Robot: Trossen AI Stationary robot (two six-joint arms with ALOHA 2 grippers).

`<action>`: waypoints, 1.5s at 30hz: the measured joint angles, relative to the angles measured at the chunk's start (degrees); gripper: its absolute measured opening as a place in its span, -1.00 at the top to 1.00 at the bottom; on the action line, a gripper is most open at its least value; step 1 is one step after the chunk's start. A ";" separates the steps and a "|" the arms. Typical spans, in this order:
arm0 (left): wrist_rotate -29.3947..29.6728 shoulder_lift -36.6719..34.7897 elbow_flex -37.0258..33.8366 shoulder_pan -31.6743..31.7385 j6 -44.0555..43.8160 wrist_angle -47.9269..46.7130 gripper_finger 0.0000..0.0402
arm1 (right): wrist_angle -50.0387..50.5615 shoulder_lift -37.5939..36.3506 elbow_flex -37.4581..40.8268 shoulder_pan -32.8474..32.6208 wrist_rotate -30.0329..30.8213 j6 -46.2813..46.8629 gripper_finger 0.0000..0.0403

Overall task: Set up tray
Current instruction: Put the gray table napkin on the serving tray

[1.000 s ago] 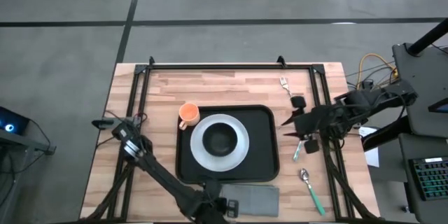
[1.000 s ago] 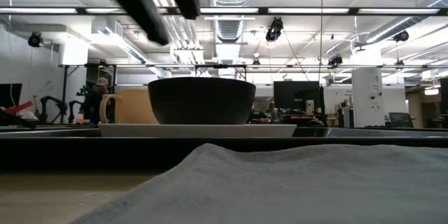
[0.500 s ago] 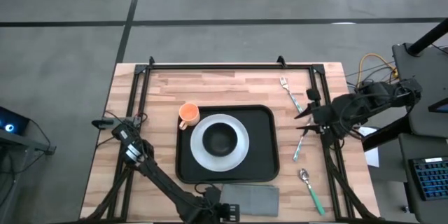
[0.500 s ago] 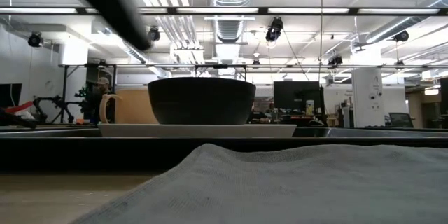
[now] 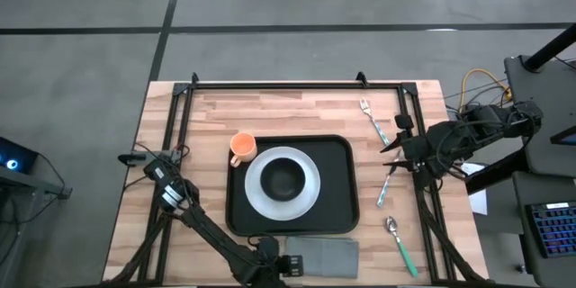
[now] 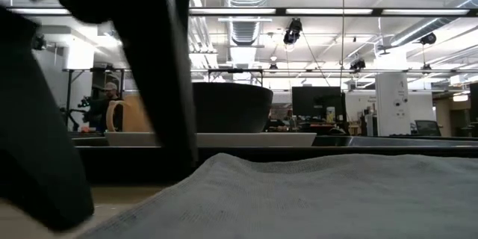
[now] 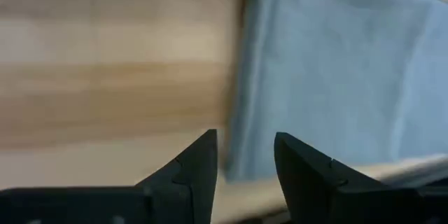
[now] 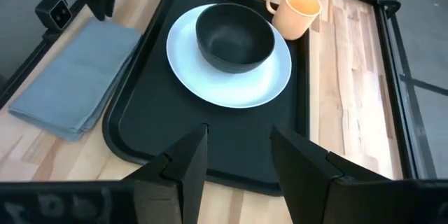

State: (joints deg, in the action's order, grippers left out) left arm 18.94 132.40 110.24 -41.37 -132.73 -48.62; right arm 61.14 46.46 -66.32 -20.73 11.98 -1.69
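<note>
My left gripper grabs the grey napkin by its short folded edge [image 7: 246, 112] next, to set the tray.
The black tray [image 5: 337, 189] lies mid-table and carries a white plate [image 5: 306, 200] with a black bowl [image 5: 283, 178] on it. An orange cup [image 5: 242, 148] stands on the tray at its far left corner. A grey folded napkin [image 5: 326, 254] lies on the table between the tray and the near edge. My left gripper [image 5: 277, 261] is open and low at the napkin's left end [image 7: 241, 112]. It fills the left of the low view [image 6: 119, 187]. My right gripper [image 5: 389, 155] is open and empty above the table's right side. My left gripper's open fingers [image 7: 199, 171] stand on either side of the napkin's left edge [image 7: 234, 133], coming down at it from above. I cannot tell whether they touch the cloth. The napkin lies flat on the table.
A fork [image 5: 370, 115], a second green-handled piece of cutlery [image 5: 384, 191] and a spoon [image 5: 399, 238] lie on the wood right of the tray. Black frame rails [image 5: 288, 85] run along the far edge and both sides. Bare wood shows left of the tray.
My left gripper has come down toward the napkin's left end and now fills the left of the low view. My right gripper has drawn back toward the table's right edge and then kept still. The napkin, tray and dishes have not moved.
</note>
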 joint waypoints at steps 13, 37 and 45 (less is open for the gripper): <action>1.31 -0.33 -5.80 0.22 0.65 9.95 0.39 | -0.17 0.09 0.00 0.00 -0.06 1.07 0.28; 2.11 0.00 -7.98 1.58 10.08 16.94 0.99 | -0.13 0.04 0.00 0.00 -0.02 1.51 0.33; 2.95 -0.72 -2.24 2.48 17.49 12.17 1.00 | -0.04 -0.37 0.00 0.00 0.00 0.91 0.41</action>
State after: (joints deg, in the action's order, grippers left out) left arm 21.89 131.68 107.99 -38.89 -115.23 -36.45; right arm 61.10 46.09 -66.32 -20.73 11.99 -0.79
